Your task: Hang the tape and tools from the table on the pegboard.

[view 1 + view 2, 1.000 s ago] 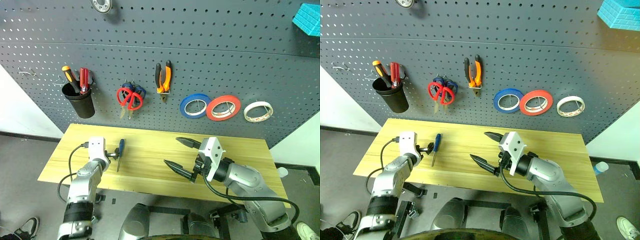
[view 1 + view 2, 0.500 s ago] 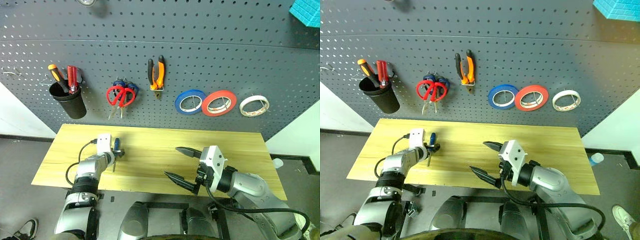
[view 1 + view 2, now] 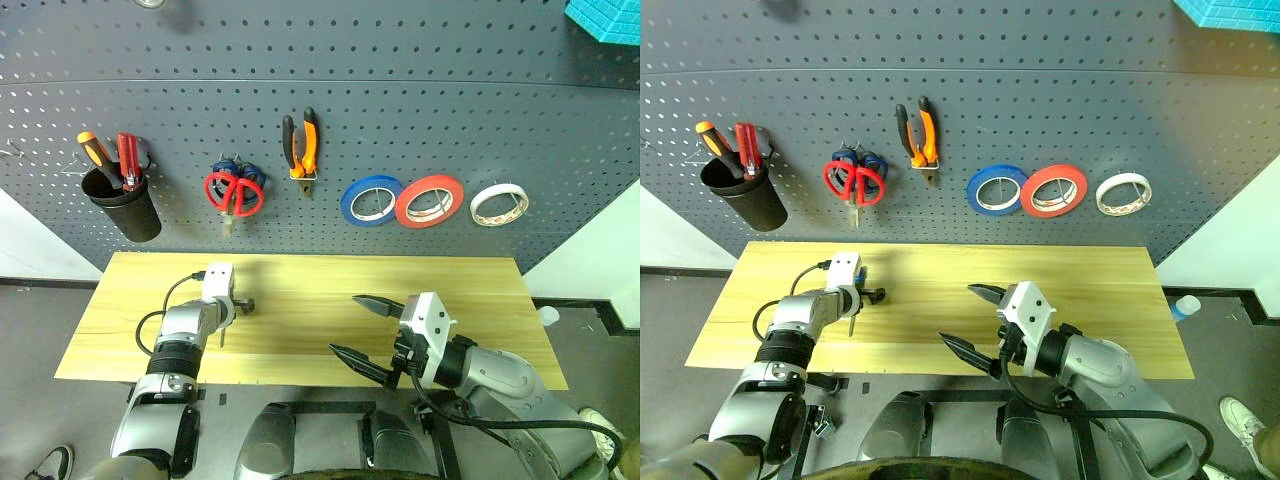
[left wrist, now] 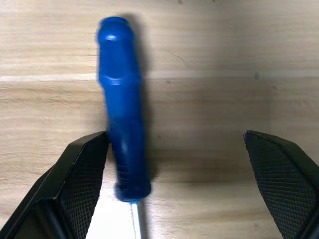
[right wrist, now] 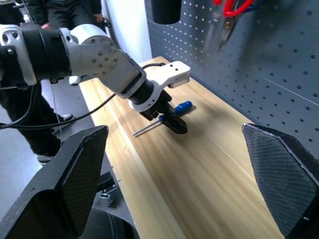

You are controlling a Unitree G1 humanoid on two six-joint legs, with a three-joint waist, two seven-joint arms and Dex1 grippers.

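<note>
I need to close my left gripper on the handle, because its fingers reach down around the blue handle (image 4: 125, 144) near the table.
On the light wooden table (image 3: 470, 285) lies the blue-handled screwdriver (image 4: 122, 114), near its left end. My left gripper (image 3: 238, 303) is tilted down over it, open, and the handle lies between the fingers (image 4: 84, 174), close to one of them. From the right wrist view the same gripper (image 5: 172, 122) sits right at the blue handle (image 5: 182, 106). My right gripper (image 3: 345, 325) hovers open and empty over the table's front middle. On the pegboard (image 3: 450, 100) hang the red scissors (image 3: 232, 193), the pliers (image 3: 301, 145) and the whitish tape (image 3: 498, 204).
A black cup (image 3: 128, 212) with an orange and a red screwdriver hangs at the board's left. A blue roll (image 3: 368, 201) and a red roll (image 3: 429, 201) hang between the pliers and the whitish tape. A teal block (image 3: 605, 18) sits at the top right.
The head camera has shifted. My left gripper has tipped down and moved from beside the blue screwdriver to over its handle. The right gripper has moved a little toward the table's front edge.
</note>
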